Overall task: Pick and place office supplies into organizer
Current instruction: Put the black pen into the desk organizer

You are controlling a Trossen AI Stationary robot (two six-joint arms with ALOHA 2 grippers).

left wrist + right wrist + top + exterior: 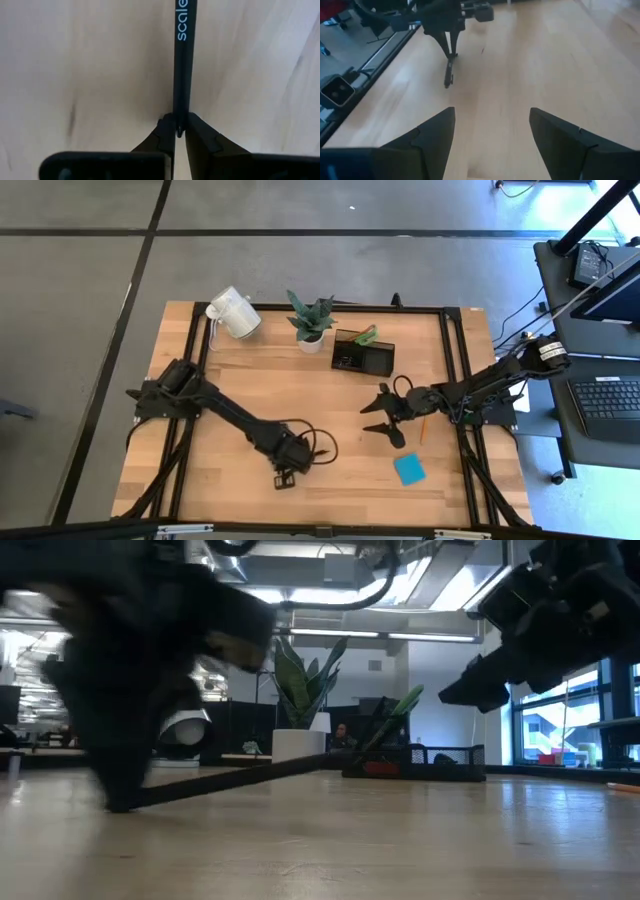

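My right gripper should next grab the black pen by its loose end [448, 81] to get it into the black organizer.
A black pen [184, 60] with light lettering runs out from my left gripper [180, 131], which is shut on it over the near middle of the table [283, 478]. The right wrist view shows this pen [448, 75] low over the wood. My right gripper [372, 418] hovers open and holds nothing, right of centre. An orange pencil [423, 428] and a blue sticky-note pad [408, 469] lie flat on the table beside it. The black organizer [362, 355] stands at the far edge with a green-handled thing in it. My left gripper pinches the pen close to one end [180, 107] between its two fingertips [167, 131]. The fingers come from above, pointing down, and lie across the pen. The pen runs out about level just over the wood; I cannot tell whether it touches the table.
A white mug [232, 313] lies on its side at the far left. A potted plant [312, 320] stands left of the organizer. Black rails [452, 380] frame the table. Bare wood stretches between the two grippers.
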